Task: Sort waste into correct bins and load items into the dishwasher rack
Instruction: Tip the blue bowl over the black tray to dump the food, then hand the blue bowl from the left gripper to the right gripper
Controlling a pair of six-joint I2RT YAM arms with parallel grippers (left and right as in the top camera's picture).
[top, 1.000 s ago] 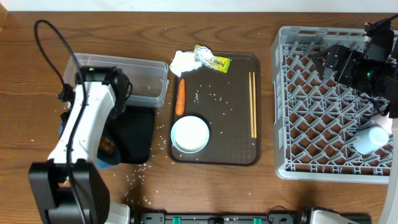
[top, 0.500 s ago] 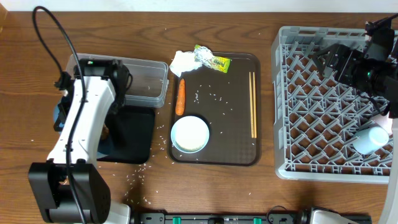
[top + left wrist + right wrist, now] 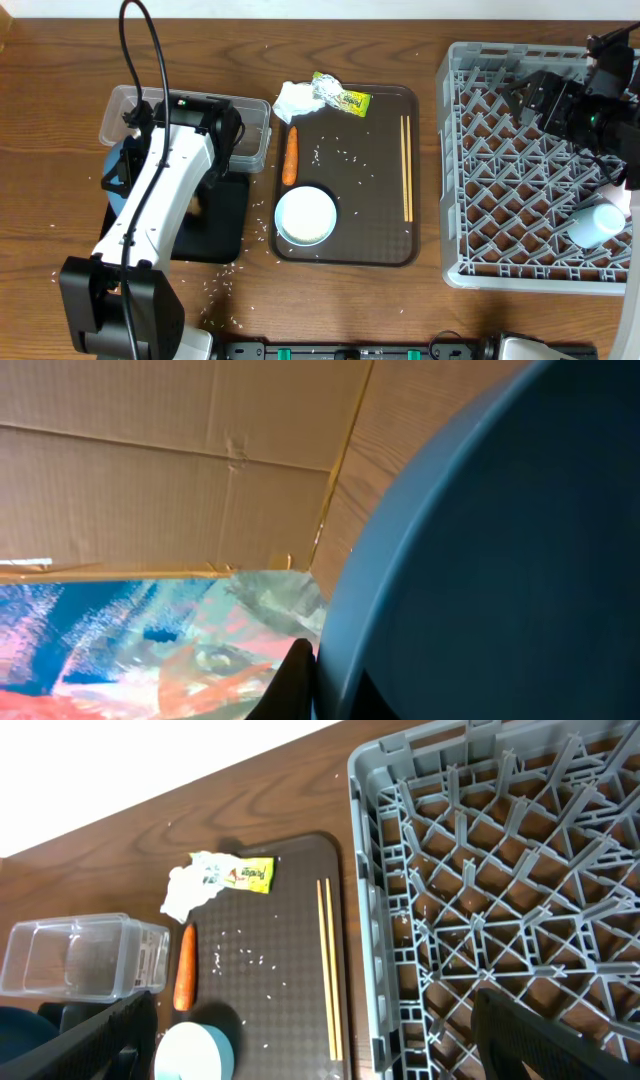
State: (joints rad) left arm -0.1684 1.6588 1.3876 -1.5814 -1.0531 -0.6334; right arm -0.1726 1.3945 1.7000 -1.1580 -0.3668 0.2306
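Observation:
My right gripper needs to pinch the bowl's rim (image 3: 116, 201) next and leave the part of the rim that my left gripper holds. Then the dark-blue bowl can go into the rack (image 3: 500, 200).
My left gripper (image 3: 132, 158) is shut on the rim of the dark-blue bowl (image 3: 112, 176) and holds it tilted on edge, above the black tray (image 3: 228, 212) and the clear tub (image 3: 250, 128). In the left wrist view the dark-blue bowl fills the right side, with one finger (image 3: 298, 682) against its rim. My right gripper (image 3: 530, 95) is open and empty above the grey rack (image 3: 500, 200). The tissue (image 3: 293, 100), the wrapper (image 3: 342, 97), the carrot (image 3: 291, 155), the white bowl (image 3: 306, 215) and the chopsticks (image 3: 407, 168) lie on or at the brown tray (image 3: 370, 230).
A white cup (image 3: 595, 222) lies in the rack at the right. Rice grains (image 3: 320, 155) are scattered on the brown tray and on the table by the black tray. The right wrist view shows the rack (image 3: 480, 870), the chopsticks (image 3: 328, 970) and the carrot (image 3: 184, 980).
My left arm has swung up and to the right with the dark-blue bowl, lifting it off the black tray and tilting it. The right arm has not moved.

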